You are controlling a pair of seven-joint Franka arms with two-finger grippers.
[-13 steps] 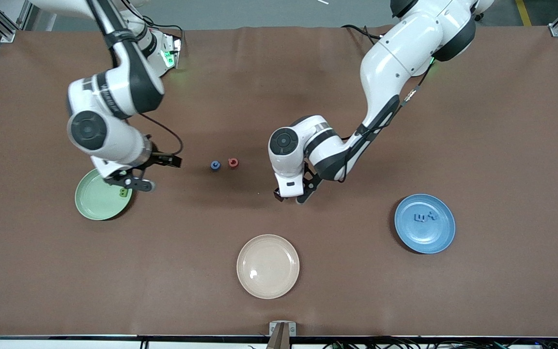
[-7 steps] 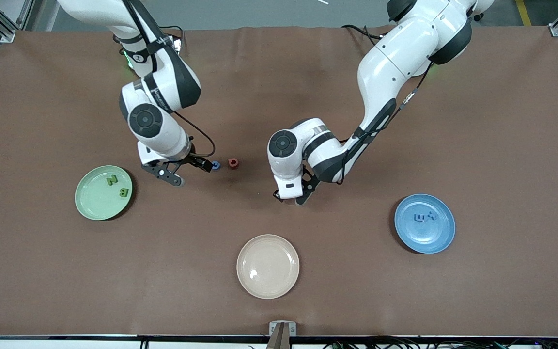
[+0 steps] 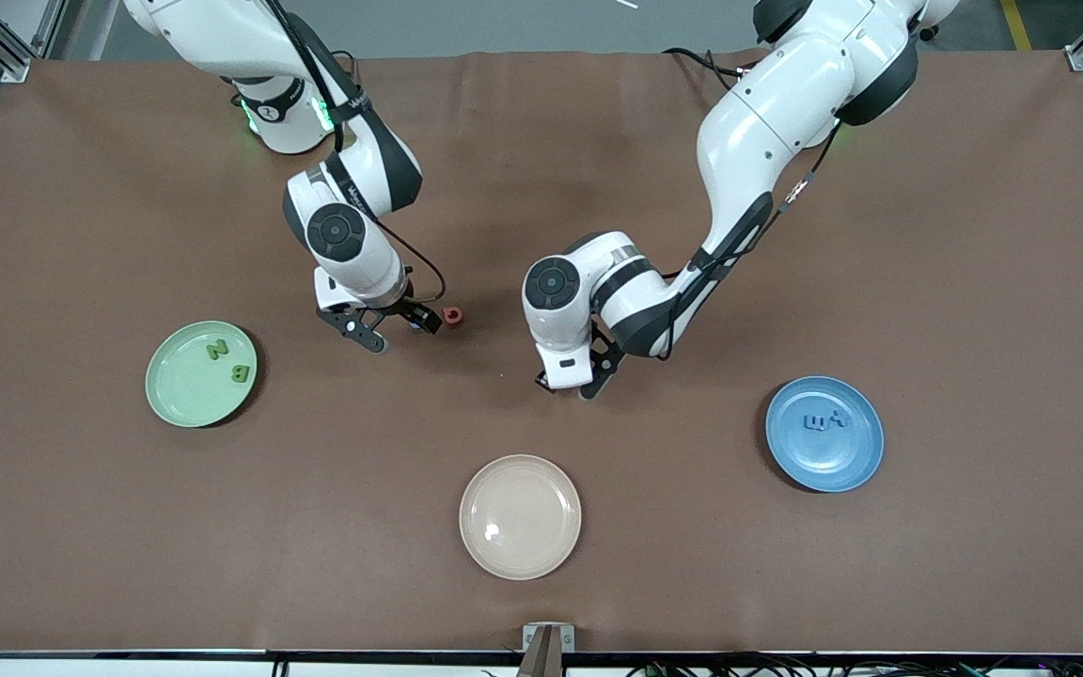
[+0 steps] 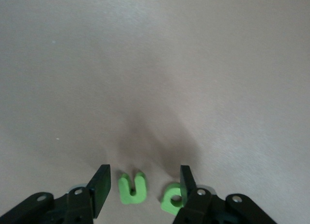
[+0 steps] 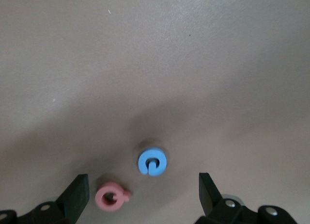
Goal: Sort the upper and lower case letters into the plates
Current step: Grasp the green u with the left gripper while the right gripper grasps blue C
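Observation:
My right gripper isn't ready to close on the blue letter yet and needs to come down first. Its fingers are above the letter and would miss it if they closed now.
Low over the table's middle, my left gripper point(image 4: 144, 173) point(image 3: 568, 384) is open. A green u-shaped letter point(image 4: 132, 188) lies between its fingers and touches neither. A second green letter point(image 4: 170, 199) sits against one finger. My right gripper point(image 5: 143, 183) point(image 3: 398, 329) hovers wide open toward the right arm's end of the table from it, over a blue letter point(image 5: 152, 161) and a pink-red letter point(image 5: 112, 196) point(image 3: 452, 317). Two green letters, a Z point(image 3: 217, 350) and a B point(image 3: 241, 373), rest in the pale green plate point(image 3: 180, 385). Blue letters point(image 3: 826, 421) rest in the blue plate point(image 3: 833, 461).
A cream-beige plate point(image 3: 520, 516) with nothing in it stands nearer to the front camera than both grippers. The brown table cover point(image 3: 541, 141) runs bare toward the arms' bases.
My right arm swung from over the pale green plate to over the blue and pink-red letters. My left gripper's fingers drew closer together; that arm barely moved.

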